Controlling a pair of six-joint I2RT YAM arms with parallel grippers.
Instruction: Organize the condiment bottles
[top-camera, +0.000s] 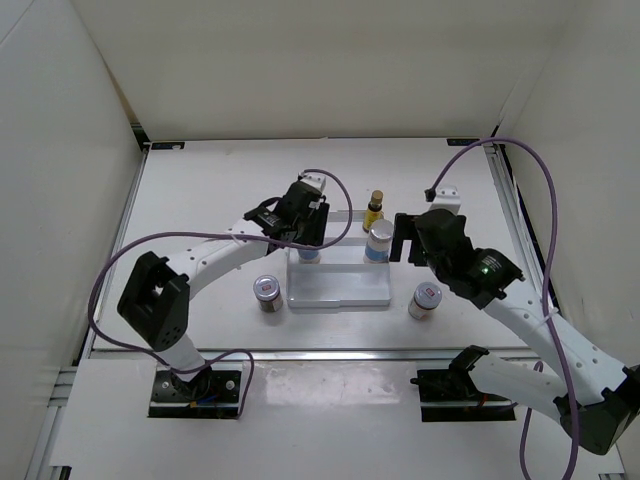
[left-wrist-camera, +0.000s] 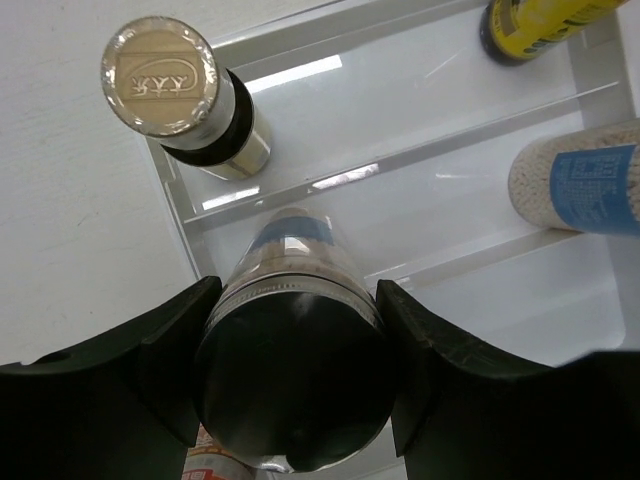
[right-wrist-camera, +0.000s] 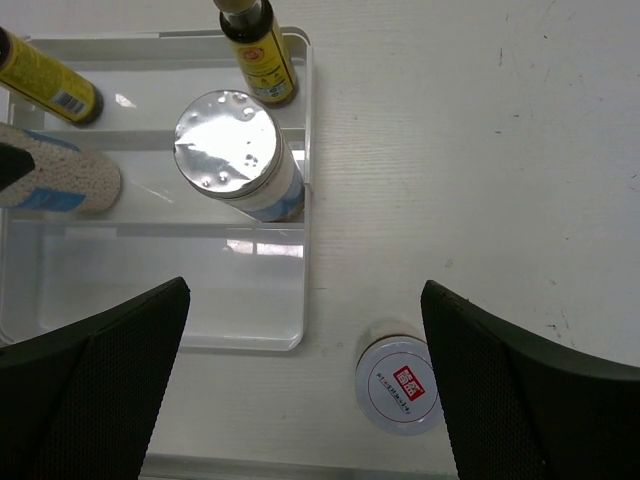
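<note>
I should let go of the white blue-labelled bottle with my left gripper. The bottle's base is on the tray's flat middle step, so the bottle would stay standing there.
My left gripper (top-camera: 305, 232) is shut on the silver lid of a white blue-labelled bottle (left-wrist-camera: 290, 240), which stands at the left of the white stepped tray (top-camera: 340, 290). The second white bottle (top-camera: 378, 241) stands on the tray's right side. One amber-yellow bottle (top-camera: 375, 210) stands behind it on the back step. The other amber-yellow bottle (left-wrist-camera: 185, 95) is at the back left. My right gripper (top-camera: 400, 240) is open. In the right wrist view a short red-white bottle (right-wrist-camera: 398, 388) stands on the table below its fingers. The other short bottle (top-camera: 267, 293) stands left of the tray.
White walls close in the table on the left, back and right. A rail runs along the near edge by the arm bases. Purple cables loop from both arms over the table.
</note>
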